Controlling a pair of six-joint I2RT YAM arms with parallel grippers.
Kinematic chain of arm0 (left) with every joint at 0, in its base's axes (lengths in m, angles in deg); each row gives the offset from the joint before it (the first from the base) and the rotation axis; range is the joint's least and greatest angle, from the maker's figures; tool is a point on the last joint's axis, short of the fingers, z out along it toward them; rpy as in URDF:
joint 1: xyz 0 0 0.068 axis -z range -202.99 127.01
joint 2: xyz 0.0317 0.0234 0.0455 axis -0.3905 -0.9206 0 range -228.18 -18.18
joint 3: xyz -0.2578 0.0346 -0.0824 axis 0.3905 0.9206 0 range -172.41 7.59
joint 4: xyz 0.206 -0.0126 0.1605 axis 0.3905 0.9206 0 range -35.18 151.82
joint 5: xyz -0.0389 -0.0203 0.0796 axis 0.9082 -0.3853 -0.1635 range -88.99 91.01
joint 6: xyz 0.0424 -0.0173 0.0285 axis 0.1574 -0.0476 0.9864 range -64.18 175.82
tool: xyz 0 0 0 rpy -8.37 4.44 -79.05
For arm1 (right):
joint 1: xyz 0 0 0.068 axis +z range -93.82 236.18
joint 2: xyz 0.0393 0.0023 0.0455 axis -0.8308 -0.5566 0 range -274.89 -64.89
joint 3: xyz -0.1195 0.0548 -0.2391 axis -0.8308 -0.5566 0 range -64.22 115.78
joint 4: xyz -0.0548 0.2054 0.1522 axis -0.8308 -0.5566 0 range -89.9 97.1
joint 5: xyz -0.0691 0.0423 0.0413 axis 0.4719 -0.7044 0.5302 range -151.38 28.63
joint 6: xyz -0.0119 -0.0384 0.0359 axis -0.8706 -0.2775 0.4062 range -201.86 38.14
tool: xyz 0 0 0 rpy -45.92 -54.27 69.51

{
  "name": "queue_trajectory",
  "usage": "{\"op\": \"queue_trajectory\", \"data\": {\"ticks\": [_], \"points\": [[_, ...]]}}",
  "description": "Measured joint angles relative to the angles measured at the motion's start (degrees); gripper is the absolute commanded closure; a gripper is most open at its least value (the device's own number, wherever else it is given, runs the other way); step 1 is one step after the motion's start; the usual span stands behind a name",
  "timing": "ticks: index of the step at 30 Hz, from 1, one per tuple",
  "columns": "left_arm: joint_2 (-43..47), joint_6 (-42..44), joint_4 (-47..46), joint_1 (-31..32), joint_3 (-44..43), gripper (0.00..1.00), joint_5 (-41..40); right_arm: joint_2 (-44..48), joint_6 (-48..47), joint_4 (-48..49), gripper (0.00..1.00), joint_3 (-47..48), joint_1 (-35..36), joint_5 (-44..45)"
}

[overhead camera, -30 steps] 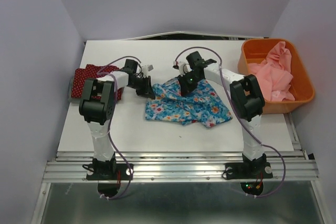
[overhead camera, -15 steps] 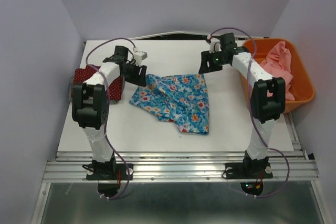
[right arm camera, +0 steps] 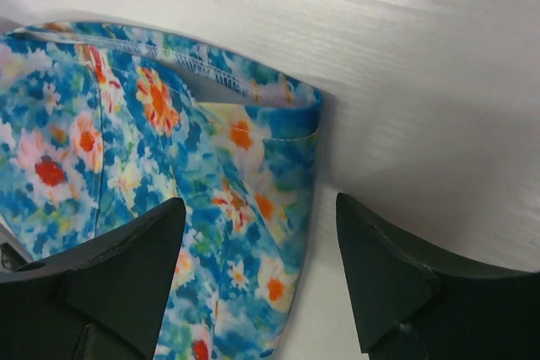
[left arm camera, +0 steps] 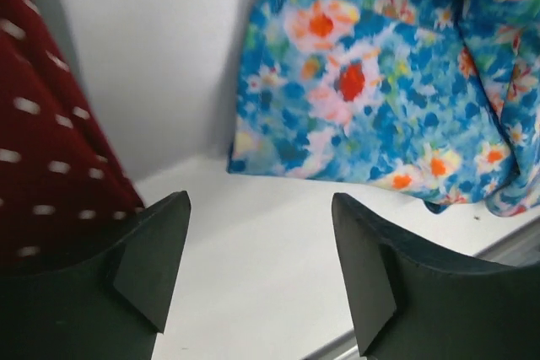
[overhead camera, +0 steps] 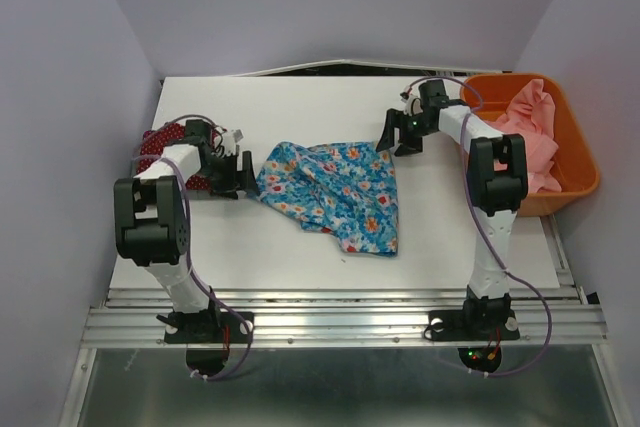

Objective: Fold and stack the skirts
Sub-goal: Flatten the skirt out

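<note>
The left gripper grabs the bright blue skirt next, by its corner (overhead camera: 262,195) nearest the dark red skirt (overhead camera: 160,144), to spread it flat for folding.
A bright blue skirt (overhead camera: 332,185) with orange-and-white flowers lies loosely spread in the middle of the table. A dark red skirt (overhead camera: 160,144) with white dots sits folded at the left edge. My left gripper (overhead camera: 240,175) is open between the two, low over bare table. In the left wrist view the red skirt (left arm camera: 42,166) is at the left, the blue skirt (left arm camera: 363,82) is ahead, and nothing lies in the left gripper (left arm camera: 261,267). My right gripper (overhead camera: 392,137) is open at the blue skirt's far right corner. That hemmed corner (right arm camera: 278,124) lies under the open right gripper (right arm camera: 261,280).
An orange bin (overhead camera: 580,187) holding pink cloth (overhead camera: 525,137) stands at the right edge, close behind the right arm. The white table (overhead camera: 300,102) shows bare beyond the skirts and along the front. Purple walls enclose three sides.
Both grippers were shut together at the blue skirt, pulled apart sideways and spread it, then opened and let it go. The left gripper has moved toward the red skirt.
</note>
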Motion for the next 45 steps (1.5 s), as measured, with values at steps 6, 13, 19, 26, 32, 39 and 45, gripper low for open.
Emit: {"op": "queue_trajectory", "data": {"ticks": [6, 13, 19, 26, 32, 39, 45], "points": [[-0.81, -3.41, -0.39, 0.66, 4.68, 0.09, 2.67, -1.03, 2.86, 1.49, 0.25, 0.55, 0.31, -2.75], [-6.4, -8.85, -3.89, 0.96, 1.55, 0.4, 6.97, -3.41, 3.93, 3.58, 0.6, 2.36, 0.33, -4.39], [-8.96, -10.88, -7.52, 2.75, -0.11, 0.78, 6.71, -4.57, 3.87, 4.02, 0.99, 3.06, 0.31, -5.92], [-8.46, -9.38, -6.4, 6.27, -3.72, 1.0, 3.08, -3.15, 1.84, 4.15, 0.99, 5.66, 0.09, -5.05], [0.55, -3.3, -5.14, 5.79, -8.09, 1.0, -6.6, 7.04, -2.14, 3.96, 0.99, 4.57, -2.4, -2.05], [19.85, 7.21, -8.37, 6.69, -9.62, 1.0, -14.36, 28.65, -7.3, 5.29, 0.99, -1.77, -4.72, 0.5], [34.53, 13.31, -10.4, 6.95, -5.55, 1.0, -13.86, 42.66, -9.29, 8.07, 0.99, -9.53, -4.31, 1.49]]}}
